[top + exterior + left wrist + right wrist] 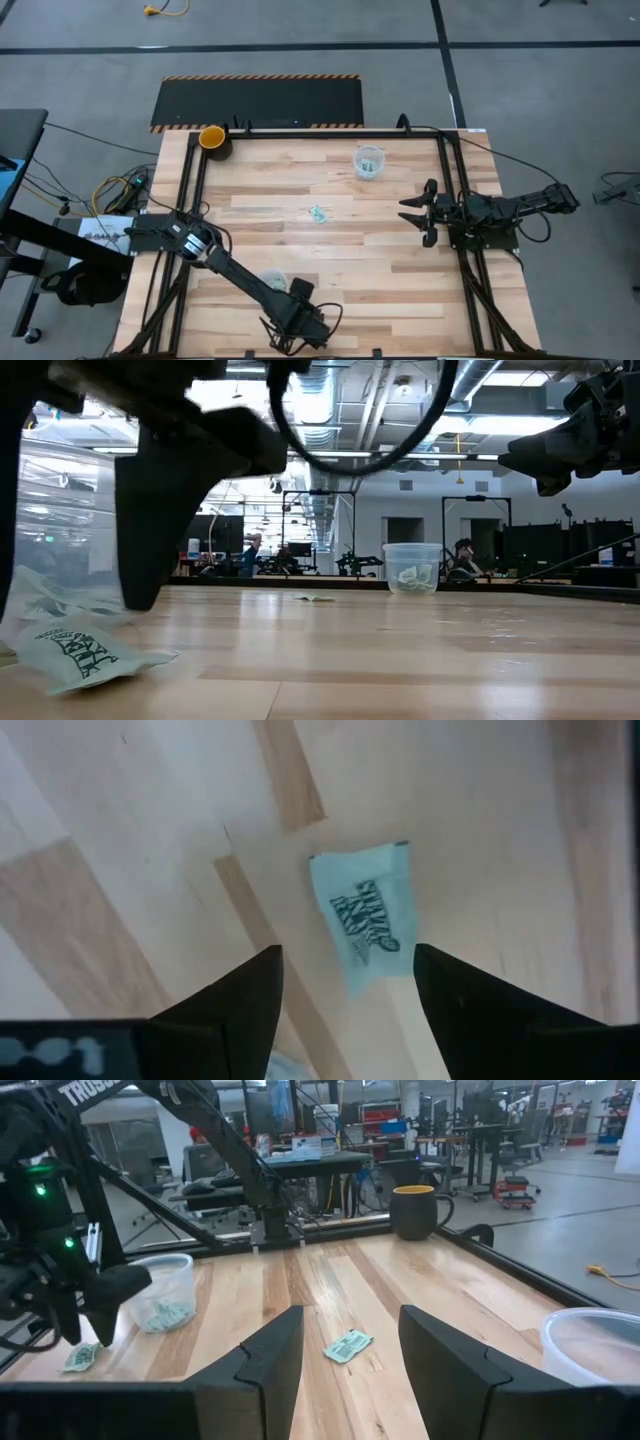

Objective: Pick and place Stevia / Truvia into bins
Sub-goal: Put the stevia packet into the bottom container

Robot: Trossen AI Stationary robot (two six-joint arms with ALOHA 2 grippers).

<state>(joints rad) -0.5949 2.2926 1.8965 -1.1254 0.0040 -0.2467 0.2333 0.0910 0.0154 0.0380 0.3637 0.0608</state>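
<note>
Next, my left gripper takes the Stevia packet by its paper end beside the dark [378, 967] lettering, to place the packet in the clear bin.
One Stevia packet [365, 915], pale green with dark print, lies flat on the wood just under my left gripper [345, 985], which is open and points down near the table's near edge [292, 328]. The fingers stand above it, apart from it. The low view shows the same packet [80, 652] beside one dark finger [160, 510]. A clear bin [272, 282] with packets stands close by, toward the far side [160, 1292]. Another packet [319, 213] lies mid-table. A second clear bin [369, 160] holds packets at the far side, just right of the middle. My right gripper [420, 213] waits open at the right.
A dark cup [213, 137] with a yellow-orange inside stands at the far left corner. Dark frame rails [455, 190] run along the table's left and right sides. Bare wood [350, 270] lies between the two arms.
</note>
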